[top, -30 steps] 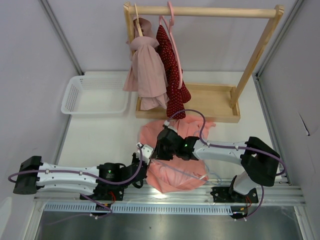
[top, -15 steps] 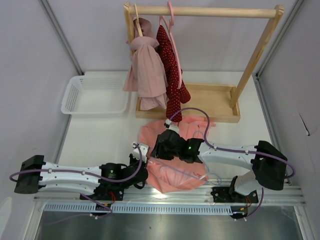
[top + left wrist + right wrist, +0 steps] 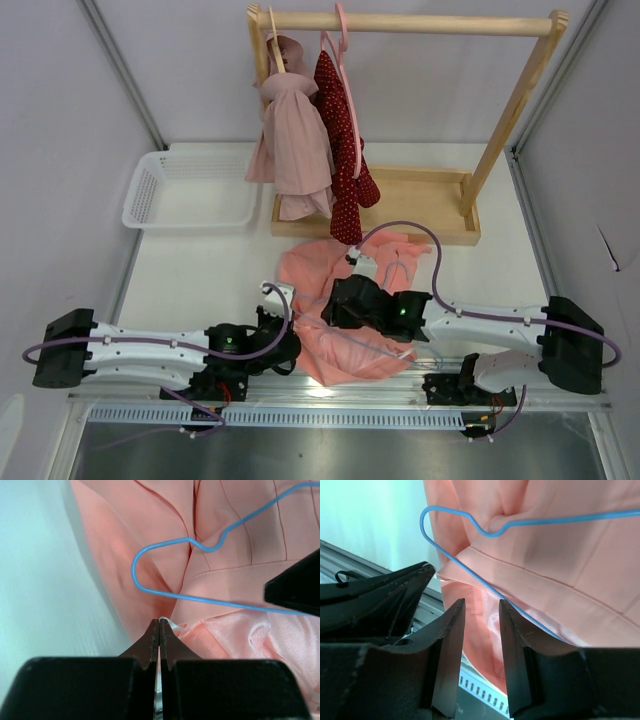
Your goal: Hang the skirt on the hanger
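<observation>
The robot's right gripper should next grab the hanger by its neck just below the hook, so that the notched ends stay free for the skirt's loops.
The salmon-pink skirt (image 3: 352, 352) lies crumpled on the table in front of the rack. The thin light-blue wire hanger (image 3: 134, 570) lies on top of it, its hook end toward the rack; it also shows in the right wrist view (image 3: 422, 520). My left gripper (image 3: 296, 330) (image 3: 159, 625) is at the skirt's left edge, shut, with a thin white loop of the skirt (image 3: 172, 625) pinched at its tips. My right gripper (image 3: 328, 316) (image 3: 481, 602) is open low over the skirt, and the hanger wire runs past its right finger (image 3: 512, 630).
A wooden rack (image 3: 400, 22) at the back holds a dusty-pink garment (image 3: 295, 140), a dark red dotted garment (image 3: 345, 150) and a pink plastic hanger (image 3: 343, 40). A white basket (image 3: 190, 190) stands at the back left. A metal rail (image 3: 330, 415) runs along the near edge.
My right arm has drawn back to the right and nearer, its gripper rising over the skirt. My left gripper has shifted slightly left, still at the skirt's edge.
</observation>
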You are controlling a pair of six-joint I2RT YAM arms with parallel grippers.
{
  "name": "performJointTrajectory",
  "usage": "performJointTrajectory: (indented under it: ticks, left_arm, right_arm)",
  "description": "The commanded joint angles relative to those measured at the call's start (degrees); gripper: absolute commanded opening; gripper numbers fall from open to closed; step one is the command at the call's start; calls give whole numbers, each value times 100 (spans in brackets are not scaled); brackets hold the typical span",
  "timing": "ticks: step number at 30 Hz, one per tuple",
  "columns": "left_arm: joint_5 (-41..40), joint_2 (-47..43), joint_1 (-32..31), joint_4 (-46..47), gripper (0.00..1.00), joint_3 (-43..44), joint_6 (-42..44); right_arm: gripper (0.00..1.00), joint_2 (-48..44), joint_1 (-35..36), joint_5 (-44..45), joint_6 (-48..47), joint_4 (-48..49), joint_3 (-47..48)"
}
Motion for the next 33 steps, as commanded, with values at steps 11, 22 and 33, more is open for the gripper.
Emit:
performJointTrajectory:
  ticks: [11,22,33]
  left_arm:
    - [498,67,478,929,0,308,633]
    - [735,172,557,1079,0,405,748]
    - [797,225,566,1044,0,483,783]
  right_arm:
    - [40,-1214,-643,823,-553,-414,-712]
    - [40,-1796,-1812,41,-1161,26,-1196]
    - [41,-1664,-2770,-636,-1451,500,-1591]
